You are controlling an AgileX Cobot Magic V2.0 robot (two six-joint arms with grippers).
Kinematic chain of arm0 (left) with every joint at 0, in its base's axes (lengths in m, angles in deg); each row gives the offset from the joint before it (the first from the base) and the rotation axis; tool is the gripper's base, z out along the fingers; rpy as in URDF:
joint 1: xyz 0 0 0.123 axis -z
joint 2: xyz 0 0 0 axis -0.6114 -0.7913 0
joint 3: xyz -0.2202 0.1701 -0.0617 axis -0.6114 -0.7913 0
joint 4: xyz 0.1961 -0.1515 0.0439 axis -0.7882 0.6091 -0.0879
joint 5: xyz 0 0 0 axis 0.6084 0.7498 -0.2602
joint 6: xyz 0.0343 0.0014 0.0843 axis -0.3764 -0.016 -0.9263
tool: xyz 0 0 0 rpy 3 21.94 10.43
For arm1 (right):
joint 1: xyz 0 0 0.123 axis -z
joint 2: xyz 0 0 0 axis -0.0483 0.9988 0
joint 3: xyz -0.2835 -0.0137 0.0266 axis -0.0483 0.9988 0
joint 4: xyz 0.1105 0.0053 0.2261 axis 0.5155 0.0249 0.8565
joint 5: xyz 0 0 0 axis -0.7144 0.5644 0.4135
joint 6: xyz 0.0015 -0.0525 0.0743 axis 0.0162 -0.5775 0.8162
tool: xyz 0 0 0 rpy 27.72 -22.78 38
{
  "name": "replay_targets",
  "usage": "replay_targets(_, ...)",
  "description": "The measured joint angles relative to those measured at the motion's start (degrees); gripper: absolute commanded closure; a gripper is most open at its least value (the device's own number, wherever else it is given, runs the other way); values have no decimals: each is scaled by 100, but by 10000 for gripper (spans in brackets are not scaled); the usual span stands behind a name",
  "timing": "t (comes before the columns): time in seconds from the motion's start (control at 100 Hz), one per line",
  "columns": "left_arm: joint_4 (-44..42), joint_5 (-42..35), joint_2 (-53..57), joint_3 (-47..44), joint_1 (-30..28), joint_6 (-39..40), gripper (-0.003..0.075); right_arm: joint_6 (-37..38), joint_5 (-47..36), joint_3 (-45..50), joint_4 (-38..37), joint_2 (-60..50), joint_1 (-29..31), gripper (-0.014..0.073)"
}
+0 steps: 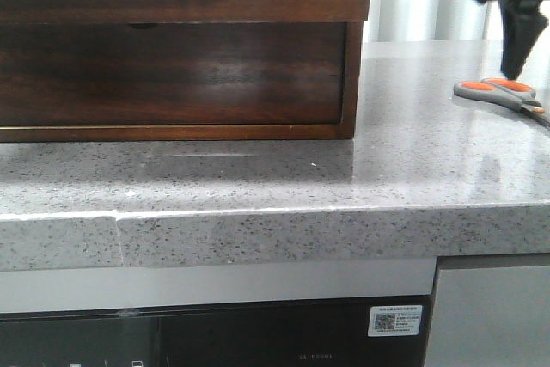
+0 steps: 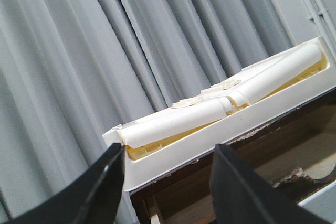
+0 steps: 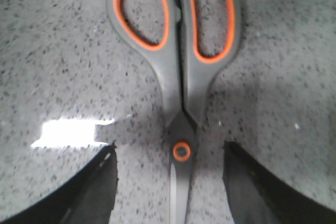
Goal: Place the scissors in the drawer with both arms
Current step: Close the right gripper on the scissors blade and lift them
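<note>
My right gripper's fingers stop above the scissors' pivot (image 1: 533,108), so they would miss the pivot if they closed now. The gripper should move lower before it closes.
The scissors (image 1: 503,92) lie flat on the speckled grey counter at the right, with grey handles and orange-lined loops. In the right wrist view the scissors (image 3: 181,93) lie between my open fingers, one finger on each side of the orange pivot, the blades running out of view. My right gripper (image 1: 516,68) hangs just above them; in its wrist view (image 3: 169,153) it is open. The dark-brown drawer (image 1: 172,70) sits shut in its frame at the left, its notch at the top edge. My left gripper (image 2: 168,150) is open and empty, raised beside the cabinet's top corner.
The wooden cabinet frame (image 1: 354,83) stands on the counter (image 1: 387,178). A white tray (image 2: 236,121) holding white rolls rests on top of the cabinet. Grey curtains (image 2: 79,51) hang behind. The counter's front edge runs across the front view, with a dark appliance below.
</note>
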Motion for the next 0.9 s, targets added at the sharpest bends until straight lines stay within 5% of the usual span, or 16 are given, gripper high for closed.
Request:
replay_targets(0.78, 0, 14, 0, 0, 0, 0, 392, -182, 653, -697, 0, 928, 0, 239)
replay_targets(0.9, 0, 51, 0, 0, 0, 0, 392, -221, 653, -707, 0, 938, 0, 290)
